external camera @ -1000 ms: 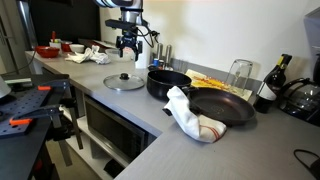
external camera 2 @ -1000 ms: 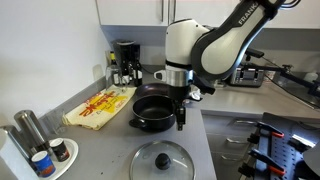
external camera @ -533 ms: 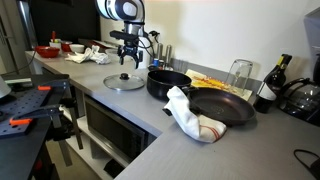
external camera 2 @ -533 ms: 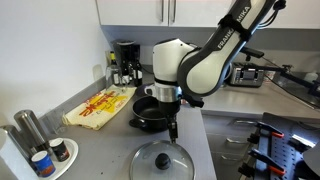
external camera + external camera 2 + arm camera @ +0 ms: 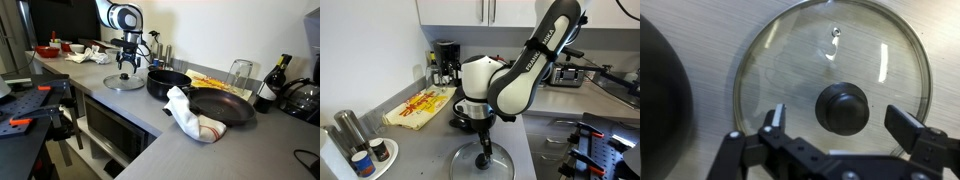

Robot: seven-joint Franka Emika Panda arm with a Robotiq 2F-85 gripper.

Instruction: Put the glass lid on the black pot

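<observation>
I need to move my gripper about 3 cm across, toward the dark knob, and lower it about 2 cm first and then close it on the knob, which is not yet between my fingers.
The glass lid [image 5: 124, 81] lies flat on the grey counter, clear with a metal rim and a dark centre knob [image 5: 843, 108]. It also shows in an exterior view [image 5: 481, 161] and fills the wrist view [image 5: 830, 70]. The black pot [image 5: 166, 83] stands beside the lid; in an exterior view [image 5: 470, 112] the arm partly hides it. My gripper [image 5: 840, 128] is open, its fingers near the knob but not yet around it, just above the lid. It shows in both exterior views [image 5: 125, 68] [image 5: 485, 152].
A wide black frying pan [image 5: 222, 108] with a white cloth [image 5: 190, 115] on it lies past the pot. A yellow packet [image 5: 420, 104], a coffee maker [image 5: 444, 62], spice jars [image 5: 368, 156], a bottle [image 5: 270, 85] and a glass [image 5: 239, 73] stand around. The counter edge runs near the lid.
The arm has come down and moved from beside the pot to over the lid. The open gripper is now close to the knob. The lid and pot have not moved.
</observation>
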